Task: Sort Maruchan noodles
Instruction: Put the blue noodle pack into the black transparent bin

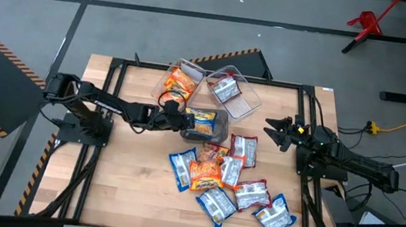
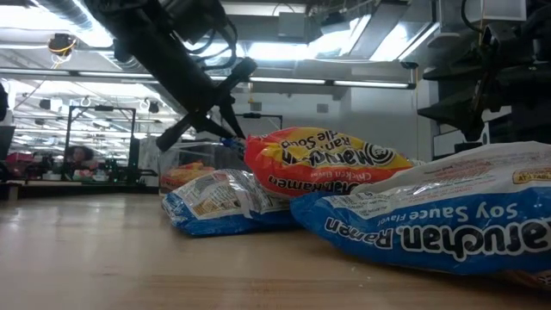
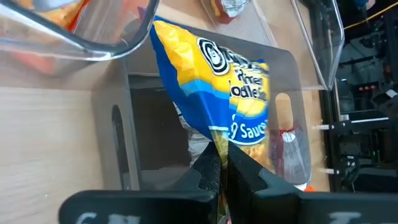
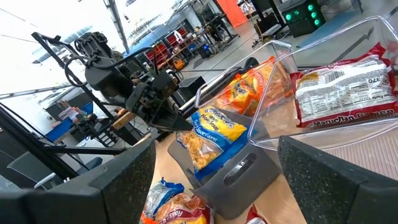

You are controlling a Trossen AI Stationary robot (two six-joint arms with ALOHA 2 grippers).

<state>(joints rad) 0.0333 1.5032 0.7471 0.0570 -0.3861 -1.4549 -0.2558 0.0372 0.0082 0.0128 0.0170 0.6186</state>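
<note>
I need to open my left gripper now. The blue-and-yellow packet's body (image 1: 202, 121) slants over the grey bin's open interior (image 1: 221, 127), within the bin's sides.
A blue-and-yellow Maruchan noodle packet (image 3: 214, 74) is in my left gripper (image 1: 180, 118), which is shut on it over a grey bin (image 1: 222, 118) at the table's middle. Beyond that bin stand two clear bins: one (image 1: 167, 78) holds orange packets, the other (image 1: 247, 103) a red-and-white packet. Several more packets (image 1: 222, 179), blue, orange and red-and-white, lie in a loose pile on the near side of the table. At the table's right edge my right gripper (image 1: 277, 130) waits open with nothing between its fingers. My left gripper pinches the packet's near end (image 3: 219, 138) between its two fingers, at the crinkled edge. The fingers come from the table's left, slanting downward. The packet (image 4: 208, 132) sticks out ahead of them and slopes down into the grey bin; whether its far end touches the bin I cannot tell.
The grey bin (image 4: 239, 177) has a handle slot in its wall facing the right arm. Black frame rails (image 1: 208, 74) run around the wooden tabletop. Bare wood (image 1: 133, 175) lies to the left of the pile.
</note>
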